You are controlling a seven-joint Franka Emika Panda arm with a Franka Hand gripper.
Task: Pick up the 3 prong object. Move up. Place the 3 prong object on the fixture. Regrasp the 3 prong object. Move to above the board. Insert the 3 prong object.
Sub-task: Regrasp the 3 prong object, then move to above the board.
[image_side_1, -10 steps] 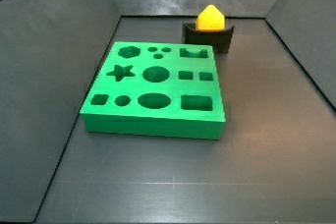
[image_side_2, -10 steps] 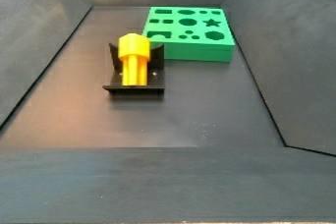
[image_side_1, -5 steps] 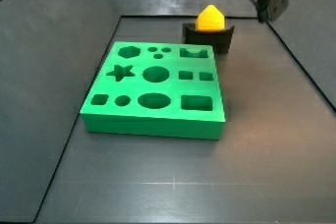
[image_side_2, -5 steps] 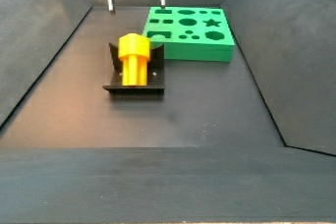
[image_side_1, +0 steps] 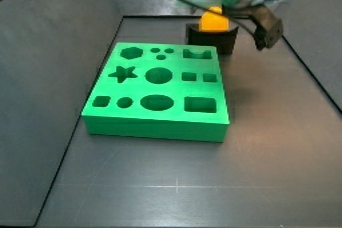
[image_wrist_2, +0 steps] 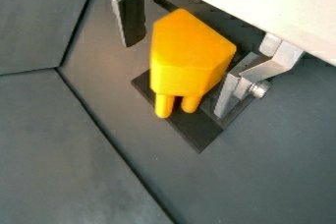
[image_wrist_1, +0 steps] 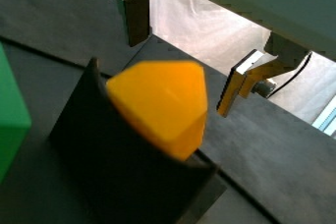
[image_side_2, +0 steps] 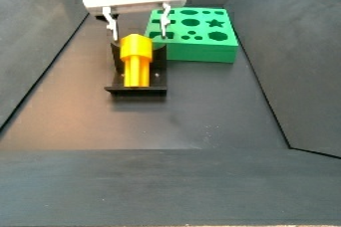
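Observation:
I should leave the prongs of the orange-yellow 3 prong object free to go into the green board (image_side_1: 160, 87), so my gripper should pick the object up by its solid body (image_side_1: 214, 20) opposite its prongs.
The orange-yellow 3 prong object (image_side_2: 136, 57) rests on the dark fixture (image_side_2: 138, 85), left of the green board (image_side_2: 193, 32). In a side view its prongs lie away from the fixture's upright wall. My gripper (image_side_2: 135, 30) hangs open just above the piece's far end. Both wrist views show a silver finger on each side of the orange piece (image_wrist_2: 188, 61) with a gap between, so nothing is clamped. The gripper (image_wrist_2: 182, 53) straddles it, the fixture (image_wrist_2: 197, 132) showing beneath. In a side view the arm partly covers the piece (image_side_1: 214, 19) and the fixture (image_side_1: 211, 40) behind the board (image_side_1: 160, 87).
Everything sits on the dark floor (image_side_2: 200, 121) of a bin with sloping grey walls (image_side_2: 47, 62). The board stands close to the fixture on one side; a side wall (image_side_1: 307, 62) rises near the fixture on the other.
The gripper has come down from the top edge of both side views to just over the fixture, its fingers now straddling the orange piece. Piece, fixture and board have not moved.

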